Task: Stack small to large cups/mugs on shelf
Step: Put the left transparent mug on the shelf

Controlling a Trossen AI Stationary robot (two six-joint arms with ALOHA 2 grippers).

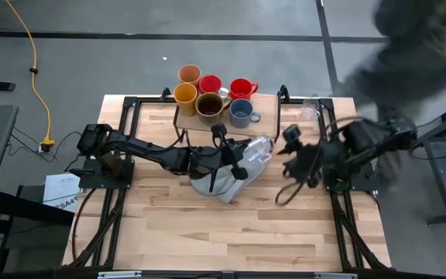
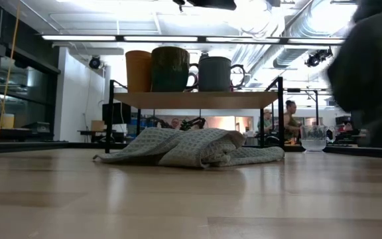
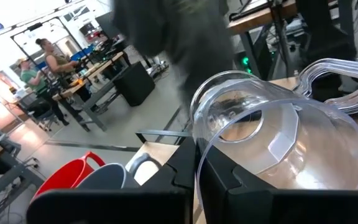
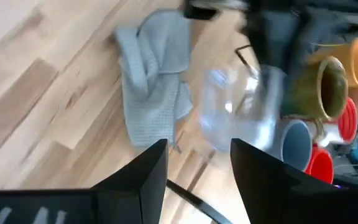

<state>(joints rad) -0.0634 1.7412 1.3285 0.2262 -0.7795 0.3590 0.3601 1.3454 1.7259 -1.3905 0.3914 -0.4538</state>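
The clear glass cup (image 1: 259, 148) (image 4: 234, 109) should go in the shelf's row, so my right gripper should grab it by its handle.
The shelf (image 1: 265, 105) stands at the table's far middle. It carries a peach-orange tumbler (image 1: 190, 74), two red mugs (image 1: 210, 84) (image 1: 241, 87), a yellow mug (image 1: 185, 94), a brown mug (image 1: 209, 105) and a grey-blue mug (image 1: 241, 112). My left gripper (image 1: 241, 160) is shut on a clear glass cup (image 1: 259, 148) above the grey cloth (image 1: 221, 183). A second glass cup (image 1: 310, 109) stands on the table right of the shelf. My right gripper (image 1: 291, 153) is open and empty, just right of the held cup. My left gripper holds the glass cup by its rim wall (image 3: 199, 155), one finger inside (image 3: 232, 177) and one outside (image 3: 179, 171). The cup is lifted clear of the table, tipped on its side, with its handle (image 3: 347, 78) on the side away from the fingers.
The crumpled grey cloth (image 2: 191, 147) lies in the table's middle, in front of the shelf's black legs (image 2: 113, 116). A blurred dark figure (image 1: 420, 39) stands at the table's far right corner. Bare tabletop (image 1: 231, 232) lies toward the near edge.
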